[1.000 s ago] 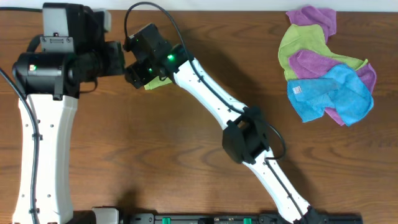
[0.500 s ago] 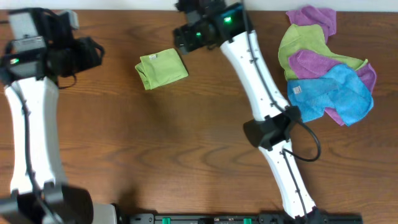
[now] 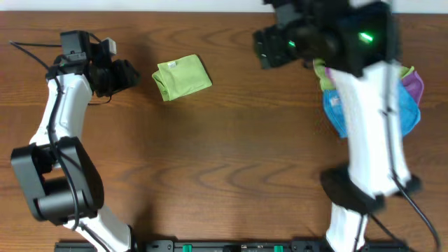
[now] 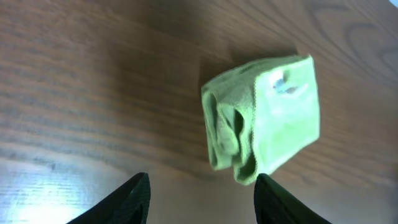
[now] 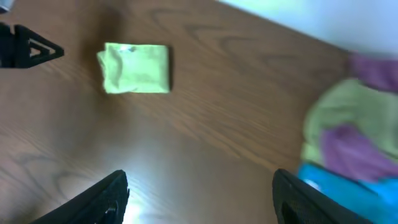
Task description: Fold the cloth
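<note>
The folded green cloth has its layered edge facing my left gripper. My left gripper will grab that edge next, all layers together, to put the cloth aside still folded.
A green cloth (image 3: 183, 77) lies folded into a small square on the wooden table, at the back left of centre. My left gripper (image 3: 134, 74) hovers just left of it, open and holding nothing. In the left wrist view the cloth (image 4: 267, 118) sits ahead of the open gripper (image 4: 202, 202), its layered edge facing the fingers. My right gripper (image 3: 260, 49) is raised well to the right of the cloth, open and empty. The right wrist view shows the cloth (image 5: 135, 68) far off beyond the open gripper (image 5: 200, 199).
A pile of loose cloths (image 3: 409, 112), blue, purple and green, lies at the back right, partly hidden under my right arm. The same pile (image 5: 348, 143) fills the right side of the right wrist view. The table's far edge (image 5: 280, 22) runs behind it.
Both grippers have left the folded green cloth. My left gripper opened and came down toward the table, beside the cloth. My right arm swung far to the right, toward the pile.
</note>
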